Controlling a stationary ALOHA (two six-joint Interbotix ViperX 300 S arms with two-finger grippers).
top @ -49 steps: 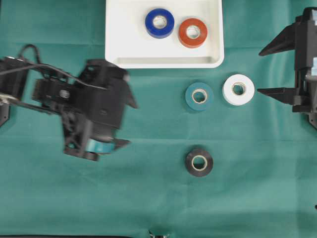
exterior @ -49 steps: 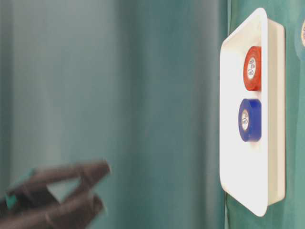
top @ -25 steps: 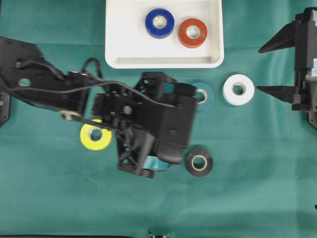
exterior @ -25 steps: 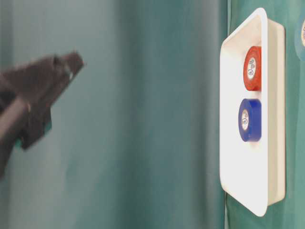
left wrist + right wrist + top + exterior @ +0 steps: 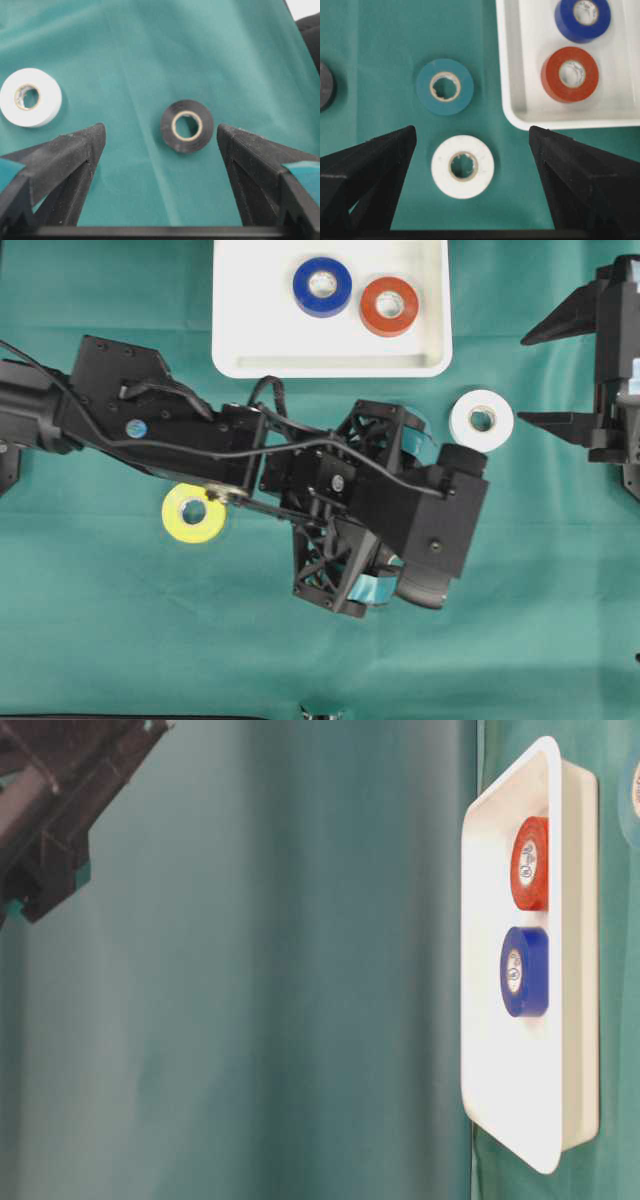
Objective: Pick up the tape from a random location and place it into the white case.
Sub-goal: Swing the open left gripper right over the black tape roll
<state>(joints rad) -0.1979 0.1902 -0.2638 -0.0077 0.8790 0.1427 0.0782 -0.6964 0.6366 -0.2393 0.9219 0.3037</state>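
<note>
I need to take hold of the black tape roll by one side of the ring (image 5: 168, 127) next with my left gripper. The bare core hole (image 5: 187, 127) gives the roll facing sides.
Loose tape rolls lie on the green cloth. In the left wrist view a black roll (image 5: 187, 126) sits just ahead of my left gripper (image 5: 160, 130), which is open and empty above the cloth. A white roll (image 5: 463, 166) lies between the wide fingers of my open right gripper (image 5: 472, 132), untouched, with a teal roll (image 5: 444, 86) beyond it. The white case (image 5: 235, 340) at the back holds a blue roll (image 5: 322, 285) and a red roll (image 5: 389, 306). Overhead, my left arm (image 5: 330, 480) hides the black and teal rolls.
A yellow roll (image 5: 192, 512) lies on the cloth under the left arm's forearm. The right gripper (image 5: 524, 383) stays at the right edge, next to the white roll (image 5: 481, 420). The table-level view shows the case (image 5: 580, 970) and the left gripper (image 5: 60, 810) at top left.
My left arm has swept from the left side to the middle, now covering the teal and black rolls and uncovering the yellow one. The right arm and the rolls have not moved.
</note>
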